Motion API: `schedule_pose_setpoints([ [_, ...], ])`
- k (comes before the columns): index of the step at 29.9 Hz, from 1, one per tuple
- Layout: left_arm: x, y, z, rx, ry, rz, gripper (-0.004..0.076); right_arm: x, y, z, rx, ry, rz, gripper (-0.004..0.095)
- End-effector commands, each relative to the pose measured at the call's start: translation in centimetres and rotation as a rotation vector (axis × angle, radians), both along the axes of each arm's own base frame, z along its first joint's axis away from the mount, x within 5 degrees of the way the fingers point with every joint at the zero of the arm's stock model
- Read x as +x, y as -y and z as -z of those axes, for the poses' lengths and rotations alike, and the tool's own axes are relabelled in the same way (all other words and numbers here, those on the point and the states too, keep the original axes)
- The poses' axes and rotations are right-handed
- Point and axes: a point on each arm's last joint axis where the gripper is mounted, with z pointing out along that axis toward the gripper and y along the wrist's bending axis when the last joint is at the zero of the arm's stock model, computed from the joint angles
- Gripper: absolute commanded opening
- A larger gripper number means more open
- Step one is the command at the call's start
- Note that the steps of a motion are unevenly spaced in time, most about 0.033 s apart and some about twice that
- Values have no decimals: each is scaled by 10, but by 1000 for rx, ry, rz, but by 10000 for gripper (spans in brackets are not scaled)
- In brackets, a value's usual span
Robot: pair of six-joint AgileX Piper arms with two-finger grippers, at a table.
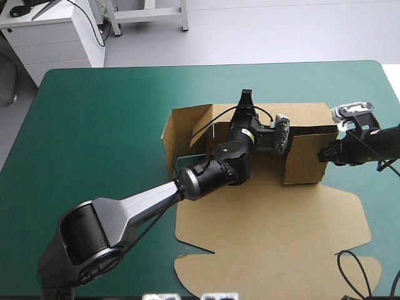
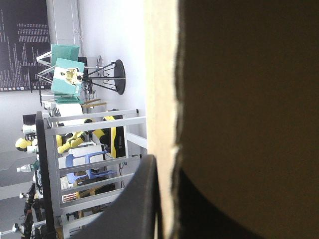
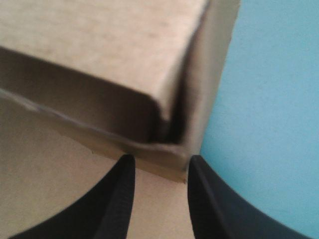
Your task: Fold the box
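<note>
I will next grab the edge of the box's short side [image 1: 323, 167] with my right gripper, so that I can fold the box [image 1: 269, 225] into shape.
The brown box [image 1: 269, 225] lies at the table's middle right, its walls raised into a tray at the far side and its lid flat toward the near edge. My left gripper [image 1: 247, 100] reaches over the tray and is shut on the far wall. In the left wrist view that wall's edge [image 2: 159, 74] runs between the black fingers [image 2: 142, 199]. My right gripper [image 1: 325, 155] is at the right wall's near corner. In the right wrist view it [image 3: 159, 164] stands open, the corner of the box [image 3: 99, 50] just reaching between its fingertips.
The left arm lies across the tray's inside. Teal-green cover [image 1: 94, 125] stretches left of the box and beyond its far wall. A narrow strip of cover [image 3: 269, 99] shows beside the right wall, toward the table's right edge.
</note>
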Motion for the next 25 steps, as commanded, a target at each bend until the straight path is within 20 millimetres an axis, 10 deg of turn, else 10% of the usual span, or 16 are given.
schedule_pose_setpoints([
  [1,-8,-5,-30,-82,31,11,-8,-7,-5,-18,38,48,-2,340],
  [20,-8,-5,-30,-83,33,16,-8,22,2,-12,0,226,11,395],
  [25,-9,-4,-31,-88,35,26,-8,30,6,-6,-8,236,37,211],
])
